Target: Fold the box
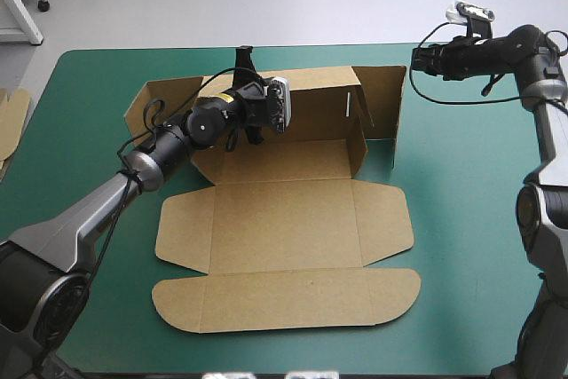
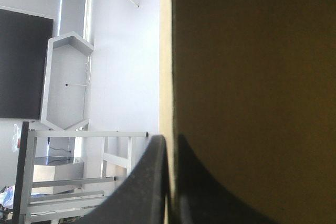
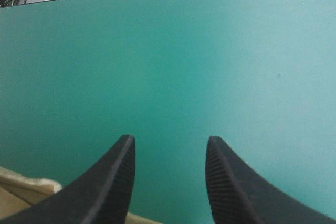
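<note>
The box's side flap needs to fold against the box's raised side, so next I should grab the side flap by its creased corner (image 1: 402,71) with my right gripper.
The brown box (image 1: 284,219) lies mid-table with its far wall (image 1: 315,99) raised and its lid panels flat toward the near edge. My left gripper (image 1: 244,58) is at the top edge of that far wall, near its left end. In the left wrist view the left gripper (image 2: 170,139) is shut on the box, the board (image 2: 252,98) standing edge-on between the black fingers. My right gripper (image 1: 417,59) hovers beside the upright right flap (image 1: 383,104) at the far right corner. The right gripper (image 3: 170,142) is open over bare teal-green cover, a bit of board (image 3: 23,192) beside one finger.
More brown board (image 1: 11,117) shows at the table's left edge. Teal-green cover (image 1: 470,219) lies bare to the right of the box and along the near edge.
</note>
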`<action>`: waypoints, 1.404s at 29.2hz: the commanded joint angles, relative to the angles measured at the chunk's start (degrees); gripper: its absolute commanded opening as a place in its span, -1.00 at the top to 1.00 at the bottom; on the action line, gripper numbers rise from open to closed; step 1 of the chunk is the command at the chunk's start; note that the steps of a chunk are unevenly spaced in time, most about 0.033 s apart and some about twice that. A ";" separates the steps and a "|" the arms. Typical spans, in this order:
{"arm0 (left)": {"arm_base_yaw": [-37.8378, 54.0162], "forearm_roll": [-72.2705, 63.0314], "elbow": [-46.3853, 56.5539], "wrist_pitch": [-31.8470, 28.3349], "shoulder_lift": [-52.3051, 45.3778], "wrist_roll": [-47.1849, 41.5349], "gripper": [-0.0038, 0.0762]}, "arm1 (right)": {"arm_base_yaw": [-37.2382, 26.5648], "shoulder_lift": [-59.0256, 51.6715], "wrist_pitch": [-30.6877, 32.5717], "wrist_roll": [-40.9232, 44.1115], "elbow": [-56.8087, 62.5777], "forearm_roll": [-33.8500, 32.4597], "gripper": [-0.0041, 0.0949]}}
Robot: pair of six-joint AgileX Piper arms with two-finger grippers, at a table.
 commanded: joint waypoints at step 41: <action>-0.86 -2.20 -1.01 -2.25 -1.88 2.63 0.94 | 2.93 -10.62 11.92 -17.40 11.52 18.57 0.24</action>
